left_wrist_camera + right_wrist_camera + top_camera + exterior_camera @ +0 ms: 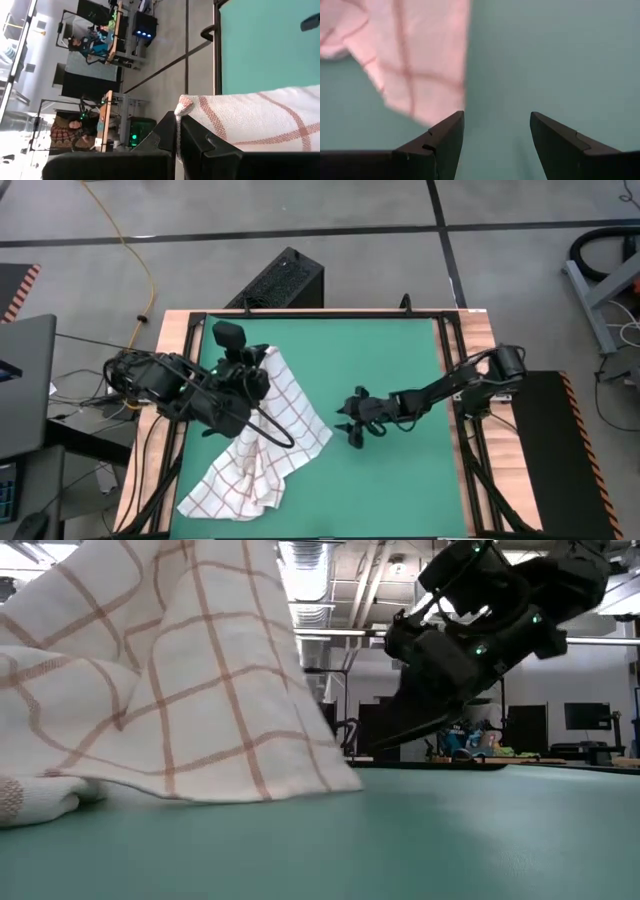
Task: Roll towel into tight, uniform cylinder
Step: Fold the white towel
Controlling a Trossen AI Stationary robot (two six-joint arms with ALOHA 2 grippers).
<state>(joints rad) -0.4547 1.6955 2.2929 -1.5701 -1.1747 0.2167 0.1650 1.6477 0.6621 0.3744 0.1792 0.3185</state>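
Note:
I should next grab the towel with my right gripper by its hemmed edge [312, 420] [460, 90], to help spread it flat for rolling.
The white towel [218, 476] with thin red checks lies crumpled on the left part of the green mat [400, 360]. Its far end is raised and its near end [230, 490] rests on the mat. My left gripper [264, 368] is shut on the raised far end. My right gripper [352, 426] is open and empty, low over the mat just right of the towel's right edge [462, 60]. In the low view the towel [170, 690] rises like a tent from the mat. My left gripper pinches the towel's far corner [184, 106] between its two shut fingers [167, 132], at the hemmed edge. One layer or several, I cannot tell. The towel's far end is held up off the mat, and the cloth slopes down to its near end [230, 490] on the mat.
The mat sits in a wooden-edged table frame [170, 340]. The mat's right half [400, 480] is bare green. A dark box [280, 280] stands on the floor beyond the far edge, and cables hang at the left side [120, 380].

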